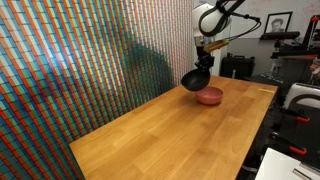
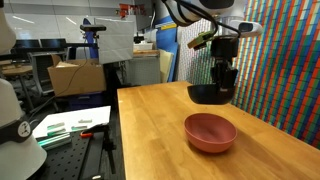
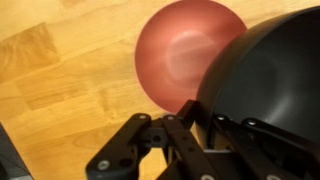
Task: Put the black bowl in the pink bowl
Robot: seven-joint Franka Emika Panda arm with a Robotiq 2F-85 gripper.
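Note:
The black bowl hangs tilted beside the pink bowl's middle, so it is too early to open my gripper. I should move the black bowl about 5 cm back toward my base and about 3 cm down first.
My gripper is shut on the rim of the black bowl and holds it in the air. The pink bowl sits on the wooden table, below and beside the black bowl. In an exterior view the black bowl hangs tilted just beside the pink bowl. In the wrist view the black bowl fills the right side, one finger outside its rim and one inside, and it partly covers the pink bowl.
The wooden table stretches toward the camera. A colourful patterned wall runs along one long edge of the table. A bench with boxes and equipment stands beyond the other edge.

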